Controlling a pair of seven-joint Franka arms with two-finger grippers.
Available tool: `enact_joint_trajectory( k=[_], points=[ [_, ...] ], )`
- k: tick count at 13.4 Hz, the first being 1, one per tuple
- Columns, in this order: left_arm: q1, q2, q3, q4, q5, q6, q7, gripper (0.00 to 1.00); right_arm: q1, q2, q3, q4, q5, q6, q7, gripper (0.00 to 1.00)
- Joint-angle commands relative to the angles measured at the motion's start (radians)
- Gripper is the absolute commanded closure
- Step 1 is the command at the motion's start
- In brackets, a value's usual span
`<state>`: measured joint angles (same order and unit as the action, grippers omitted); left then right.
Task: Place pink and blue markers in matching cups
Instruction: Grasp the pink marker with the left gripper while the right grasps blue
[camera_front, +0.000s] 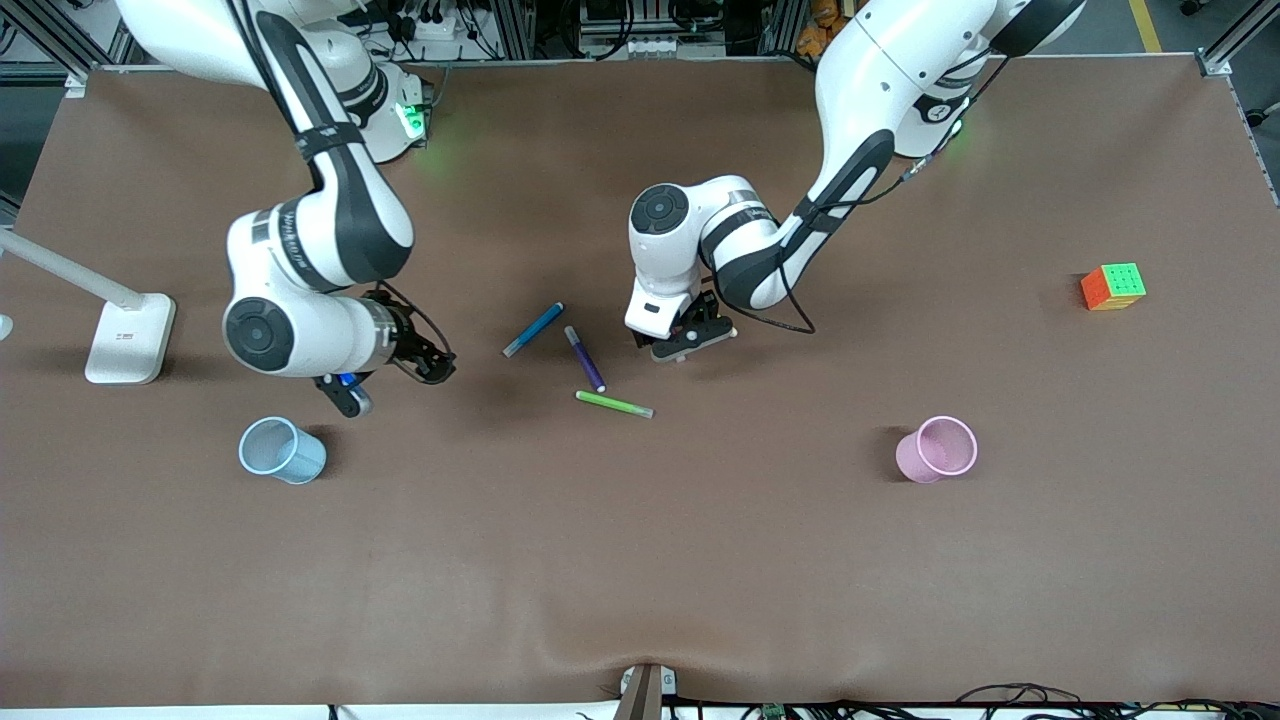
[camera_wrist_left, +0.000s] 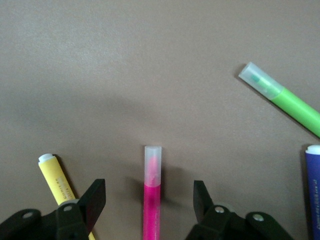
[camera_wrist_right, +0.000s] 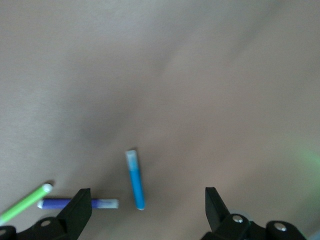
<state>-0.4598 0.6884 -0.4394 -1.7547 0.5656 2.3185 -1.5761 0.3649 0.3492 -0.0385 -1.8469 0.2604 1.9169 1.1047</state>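
Note:
Next, my right gripper grips the blue marker by its pale end (camera_front: 511, 349), leaving its blue end free to go into the pale blue cup (camera_front: 282, 451).
The pink marker (camera_wrist_left: 152, 200) lies flat on the table between the fingers of my left gripper (camera_wrist_left: 149, 189), which is open, with a gap on each side of the marker. In the front view the left gripper (camera_front: 690, 340) sits low over the middle of the table and hides that marker. The blue marker (camera_front: 533, 329) lies beside it, toward the right arm's end. My right gripper (camera_front: 393, 383) hovers open and holds nothing, above the table near the pale blue cup (camera_front: 282, 451). The blue marker (camera_wrist_right: 135, 180) shows ahead of the right gripper (camera_wrist_right: 148, 195). The pink cup (camera_front: 936, 449) stands toward the left arm's end.
A purple marker (camera_front: 585, 358) and a green marker (camera_front: 614, 404) lie close to the left gripper, nearer the front camera. A yellow marker (camera_wrist_left: 54, 177) lies partly under one left finger. A colour cube (camera_front: 1113, 286) and a white stand base (camera_front: 128, 338) sit near the table's ends.

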Motion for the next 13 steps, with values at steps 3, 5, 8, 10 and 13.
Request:
enact_joint_trajectory(
  k=[3, 5, 8, 10, 13],
  points=[
    [-0.034, 0.026, 0.007, -0.002, 0.256, 0.016, -0.281, 0.2, 0.095, -0.015, -0.006, -0.15, 0.028, 0.191, 0.072, 0.0],
    [-0.037, 0.043, 0.007, 0.001, 0.296, 0.016, -0.309, 0.22, 0.123, 0.017, -0.006, -0.166, 0.037, 0.23, 0.072, 0.2],
    [-0.039, 0.043, 0.004, -0.002, 0.292, 0.009, -0.323, 0.28, 0.141, 0.074, -0.006, -0.181, 0.051, 0.338, 0.08, 0.33],
    [-0.048, 0.043, 0.005, -0.012, 0.292, 0.002, -0.328, 0.3, 0.144, 0.117, -0.006, -0.18, 0.051, 0.404, 0.08, 0.43],
    [-0.054, 0.042, 0.005, -0.019, 0.292, -0.004, -0.341, 0.38, 0.152, 0.132, -0.004, -0.183, 0.053, 0.412, 0.08, 0.5]
  ],
)
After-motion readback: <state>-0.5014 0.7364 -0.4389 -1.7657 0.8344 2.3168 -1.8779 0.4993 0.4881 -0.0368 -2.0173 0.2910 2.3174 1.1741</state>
